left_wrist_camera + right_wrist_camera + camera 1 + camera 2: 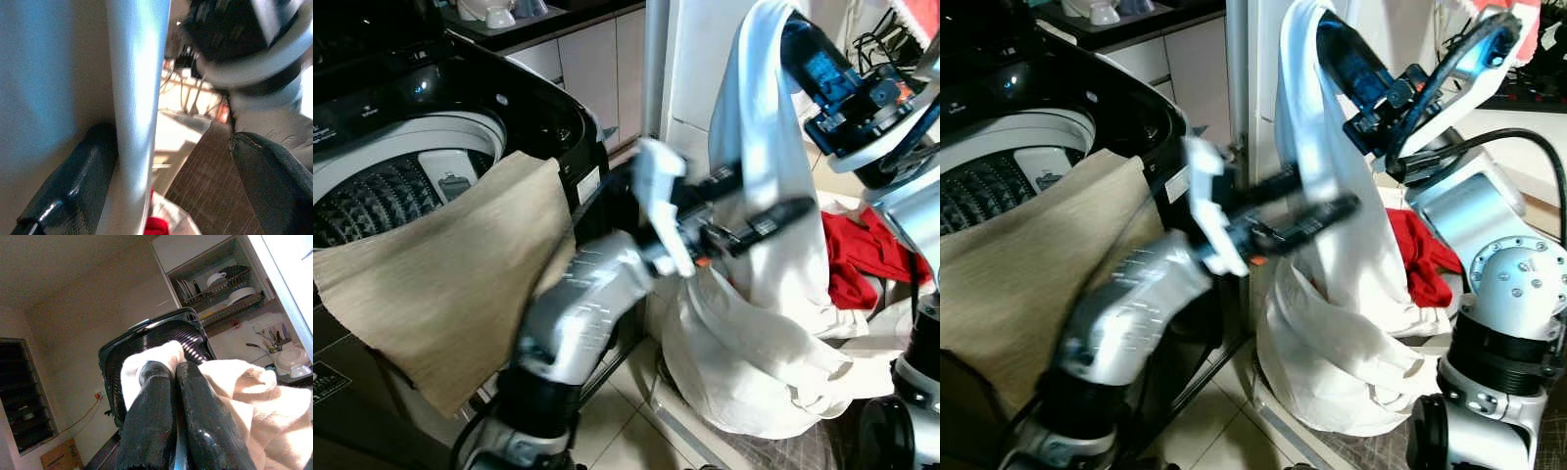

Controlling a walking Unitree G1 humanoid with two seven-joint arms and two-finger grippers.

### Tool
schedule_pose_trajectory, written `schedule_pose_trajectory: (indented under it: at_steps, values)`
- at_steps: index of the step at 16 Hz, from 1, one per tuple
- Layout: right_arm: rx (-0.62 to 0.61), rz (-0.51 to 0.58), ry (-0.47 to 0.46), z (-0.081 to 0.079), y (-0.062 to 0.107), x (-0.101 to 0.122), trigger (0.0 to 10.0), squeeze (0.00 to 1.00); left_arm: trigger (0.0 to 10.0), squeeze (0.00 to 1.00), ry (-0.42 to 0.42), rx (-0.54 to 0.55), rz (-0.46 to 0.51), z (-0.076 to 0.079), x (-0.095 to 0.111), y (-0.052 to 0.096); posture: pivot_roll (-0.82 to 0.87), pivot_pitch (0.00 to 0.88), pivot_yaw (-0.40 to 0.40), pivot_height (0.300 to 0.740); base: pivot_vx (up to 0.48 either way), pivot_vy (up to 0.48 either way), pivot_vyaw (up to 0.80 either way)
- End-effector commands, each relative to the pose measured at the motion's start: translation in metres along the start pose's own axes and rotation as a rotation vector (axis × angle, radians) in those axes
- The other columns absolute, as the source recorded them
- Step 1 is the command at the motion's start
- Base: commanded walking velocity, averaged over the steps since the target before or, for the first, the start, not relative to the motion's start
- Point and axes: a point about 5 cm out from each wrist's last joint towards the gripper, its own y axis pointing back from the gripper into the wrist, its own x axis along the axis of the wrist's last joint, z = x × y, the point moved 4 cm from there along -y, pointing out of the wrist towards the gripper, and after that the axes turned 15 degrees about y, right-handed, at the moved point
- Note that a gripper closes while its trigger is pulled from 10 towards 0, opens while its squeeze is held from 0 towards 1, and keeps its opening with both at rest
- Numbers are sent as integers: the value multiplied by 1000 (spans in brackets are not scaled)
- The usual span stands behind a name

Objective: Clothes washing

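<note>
The left gripper pinches the white garment by a narrow fold [139, 98] next, which stands out, hanging between the gripper's open fingers.
A long white garment [773, 264] hangs beside the washing machine [543, 108], its lower end piled on the floor. My right gripper [795, 39] is raised high and shut on the garment's top, and in the right wrist view the cloth [234, 391] bunches around the shut fingers [156, 396]. My left gripper [773, 194] reaches across at mid height, open, with its fingers against the hanging cloth. The left wrist view has a fold of the white cloth [137, 98] lying along one finger [73, 191]. A beige cloth [450, 284] is draped over the machine's front rim.
The top-loader's lid is open, with the drum [382, 201] visible. A red garment [862, 255] lies behind the white pile. Kitchen cabinets [597, 59] stand behind the machine. A dark mat [783, 452] covers the tiled floor by the pile.
</note>
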Motion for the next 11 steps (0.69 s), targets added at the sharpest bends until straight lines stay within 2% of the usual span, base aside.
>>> schedule_pose_trajectory:
  at_steps: [1, 3, 5, 6, 7, 11]
  values:
    - [58, 12, 10, -15, -5, 5, 0, 0, 10000, 0, -43, 21, -19, -3, -5, -6, -99, 0, 31, 740, 0, 0, 0]
    - [58, 7, 6, -17, -6, 4, 0, 0, 10000, 0, -86, 55, -45, -10, -12, -8, -104, 0, 34, 740, 0, 0, 0]
    - [55, 11, 1, -18, -6, 5, 0, 0, 10000, 0, -81, 56, -45, -11, -14, -7, -104, 0, 35, 740, 0, 0, 0]
    - [53, 11, -1, -19, -6, 5, 0, 0, 1725, 0, -71, 55, -33, -12, -14, -7, -101, 0, 34, 740, 0, 0, 0]
    - [51, 10, -3, -19, -6, 4, 0, 0, 0, 0, -54, 53, -15, -12, -13, -6, -100, 0, 34, 740, 0, 0, 0]
    - [44, 0, -9, -18, -6, 1, 0, 0, 0, 0, -43, 50, 18, -14, -11, -5, -96, 0, 31, 740, 0, 0, 0]
